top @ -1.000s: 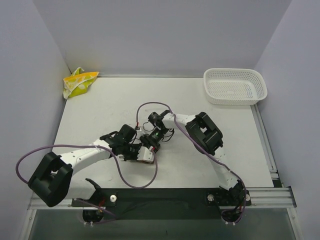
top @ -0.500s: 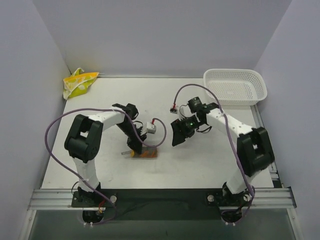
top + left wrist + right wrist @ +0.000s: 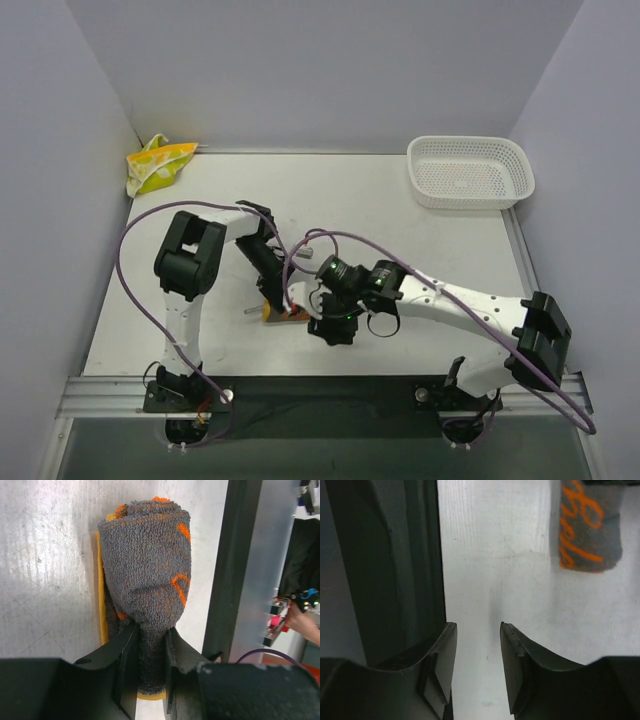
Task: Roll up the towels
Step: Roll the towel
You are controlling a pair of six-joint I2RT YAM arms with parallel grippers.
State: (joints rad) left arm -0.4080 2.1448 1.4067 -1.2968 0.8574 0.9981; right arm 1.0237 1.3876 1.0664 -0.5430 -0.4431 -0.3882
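The gray towel is rolled up. My right gripper should next pinch it across its free end (image 3: pixel 301 314) (image 3: pixel 590 544), opposite my left gripper, to carry it into the basket still rolled.
The orange towel (image 3: pixel 150 555), grey-faced with orange marks, lies rolled up on the table near the front middle (image 3: pixel 290 314). My left gripper (image 3: pixel 150 650) is shut on one end of the roll, pinching the cloth between both fingers (image 3: pixel 277 298). Just right of the roll, my right gripper (image 3: pixel 333 330) hovers over bare table. Its jaws (image 3: pixel 477 655) are open with nothing between them, and the roll's end (image 3: pixel 590 530) shows to the left. The pale yellow towel (image 3: pixel 158 165) with green prints lies crumpled in the back left corner.
A white mesh basket (image 3: pixel 470 172) stands at the back right. The dark front rail (image 3: pixel 320 392) runs along the near edge, close to my right gripper. Purple cables loop around both arms. Walls close in the left, back and right sides.
My right arm has swung out to the right and back to the front middle beside the roll, and its jaws have narrowed. My left gripper kept its hold on the roll, which barely moved.
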